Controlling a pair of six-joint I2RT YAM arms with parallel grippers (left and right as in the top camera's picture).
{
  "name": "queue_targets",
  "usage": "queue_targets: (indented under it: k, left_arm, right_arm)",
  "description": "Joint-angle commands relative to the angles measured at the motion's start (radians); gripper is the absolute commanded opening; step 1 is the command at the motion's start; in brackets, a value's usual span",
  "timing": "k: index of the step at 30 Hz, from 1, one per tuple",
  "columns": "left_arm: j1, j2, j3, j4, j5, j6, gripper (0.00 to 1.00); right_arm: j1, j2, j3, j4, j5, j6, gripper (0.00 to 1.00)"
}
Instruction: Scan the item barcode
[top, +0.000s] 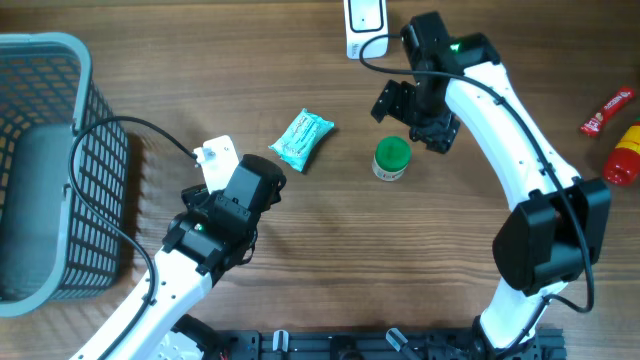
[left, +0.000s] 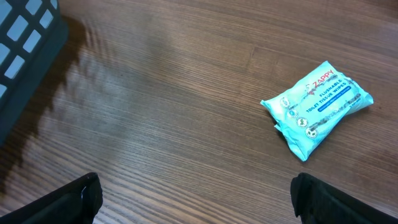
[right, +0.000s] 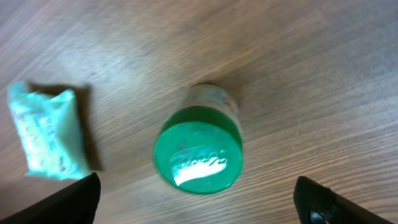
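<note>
The jar needs to be gripped next by my right gripper across opposite sides at its green-lid end (top: 392, 153) (right: 199, 151), so its body stays exposed and I can scan the barcode.
A small jar with a green lid (top: 391, 157) stands upright on the wooden table. My right gripper (right: 198, 202) hangs open just above it, and the jar's lid (right: 198, 157) shows between and ahead of the two black fingertips (right: 320, 202), untouched. To the jar's left lies a teal pack of wipes (top: 302, 139), seen again as the wipes pack (left: 317, 107). My left gripper (left: 196, 199) is open over bare wood, short of the pack and to its left. A white scanner (top: 364, 24) lies at the far edge. No barcode shows in any view.
A grey plastic basket (top: 45, 165) fills the left side, its corner (left: 25, 37) near the left arm. A red packet (top: 608, 110) and a red and yellow bottle (top: 623, 155) lie at the right edge. A black cable runs along the right arm.
</note>
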Motion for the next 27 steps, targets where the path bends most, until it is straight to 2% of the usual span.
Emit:
queue_targets:
  k: [1, 6, 13, 27]
  left_arm:
    - [-0.003, 0.000, 0.000, 0.002, -0.021, 0.008, 1.00]
    - [-0.003, 0.000, 0.000, 0.002, -0.021, 0.008, 1.00]
    - [-0.003, 0.000, 0.000, 0.002, -0.021, 0.008, 1.00]
    - [-0.003, 0.000, 0.000, 0.002, -0.021, 0.008, 1.00]
  right_arm:
    - [0.008, 0.002, -0.085, 0.034, 0.040, 0.068, 1.00]
    - [0.019, 0.002, -0.180, 0.145, -0.015, 0.066, 0.99]
    - [0.043, 0.006, -0.186, 0.211, -0.003, 0.057, 1.00]
    - [0.084, 0.138, -0.193, 0.233, -0.001, 0.076, 0.99]
